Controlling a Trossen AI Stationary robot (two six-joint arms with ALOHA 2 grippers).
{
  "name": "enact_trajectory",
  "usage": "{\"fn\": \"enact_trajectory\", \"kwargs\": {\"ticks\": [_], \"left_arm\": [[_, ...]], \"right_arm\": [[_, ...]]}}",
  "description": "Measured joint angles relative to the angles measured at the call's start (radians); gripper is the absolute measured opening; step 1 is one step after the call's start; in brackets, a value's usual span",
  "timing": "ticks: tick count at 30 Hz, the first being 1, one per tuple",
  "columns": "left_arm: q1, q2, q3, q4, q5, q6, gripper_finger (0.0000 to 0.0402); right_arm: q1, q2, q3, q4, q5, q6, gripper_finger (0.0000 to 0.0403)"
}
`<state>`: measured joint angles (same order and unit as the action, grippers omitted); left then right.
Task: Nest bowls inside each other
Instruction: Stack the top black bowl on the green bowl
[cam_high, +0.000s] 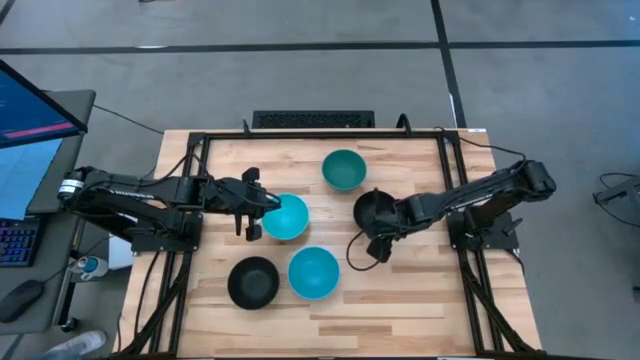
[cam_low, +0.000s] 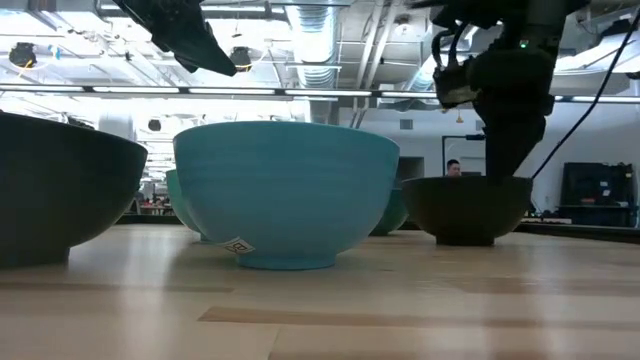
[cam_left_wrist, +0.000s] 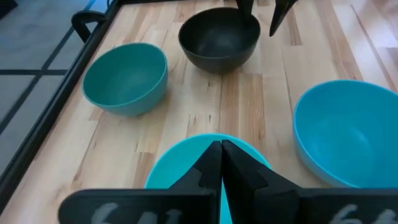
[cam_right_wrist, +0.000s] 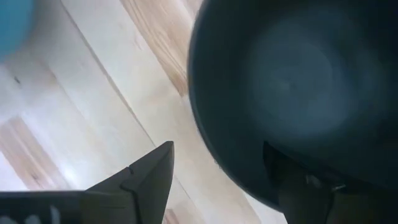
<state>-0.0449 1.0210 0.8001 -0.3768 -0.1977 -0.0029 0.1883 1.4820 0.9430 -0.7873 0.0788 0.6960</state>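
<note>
The black bowl has to go inside the teal-green bowl, so the robot's right gripper needs to grab the black bowl by its rim (cam_right_wrist: 208, 143) next.
Five bowls stand apart on their bases on the wooden table. The teal-green bowl (cam_high: 344, 170) (cam_left_wrist: 124, 78) is toward the far edge. One black bowl (cam_high: 373, 210) (cam_left_wrist: 219, 40) sits right of centre, the other black bowl (cam_high: 253, 282) near left. One cyan bowl (cam_high: 287, 217) is at centre left, the other cyan bowl (cam_high: 314, 272) (cam_low: 285, 190) nearer. My left gripper (cam_high: 266, 205) (cam_left_wrist: 221, 155) is shut and hovers above the centre-left cyan bowl's left rim. My right gripper (cam_high: 383, 236) (cam_right_wrist: 217, 147) is open, straddling the right black bowl's rim. My right gripper comes slanting down from the table's right at the black bowl's near-side rim (cam_right_wrist: 211, 155). One finger (cam_right_wrist: 298, 180) stands inside the bowl and one finger (cam_right_wrist: 149, 177) outside. Whether either finger touches the wall, I cannot tell. The bowl rests upright on the table.
Black frame rails (cam_high: 190, 200) run along the table's left, right and far sides. A keyboard (cam_high: 313, 119) lies beyond the far edge and a monitor (cam_high: 30, 110) stands to the left. Bare wood (cam_high: 420, 290) shows at the near right.
</note>
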Motion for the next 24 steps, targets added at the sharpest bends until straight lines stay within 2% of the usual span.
{"fn": "enact_trajectory", "kwargs": {"ticks": [11,14,17,24], "left_arm": [[0.0,0.0,0.0,0.001,-0.013,0.0,0.0002],[0.0,0.0,0.0,0.001,-0.013,0.0,0.0002],[0.0,0.0,0.0,0.001,-0.012,0.0,0.0002],[0.0,0.0,0.0,0.001,-0.012,-0.001,0.0002]], "right_arm": [[0.008,0.073,0.015,0.067,-0.003,0.007,0.0269],[0.008,0.078,0.015,0.07,-0.003,0.01,0.0252],[0.003,0.078,0.015,0.071,-0.002,0.011,0.0204],[-0.017,0.076,0.017,0.061,0.007,0.012,0.003]]}}
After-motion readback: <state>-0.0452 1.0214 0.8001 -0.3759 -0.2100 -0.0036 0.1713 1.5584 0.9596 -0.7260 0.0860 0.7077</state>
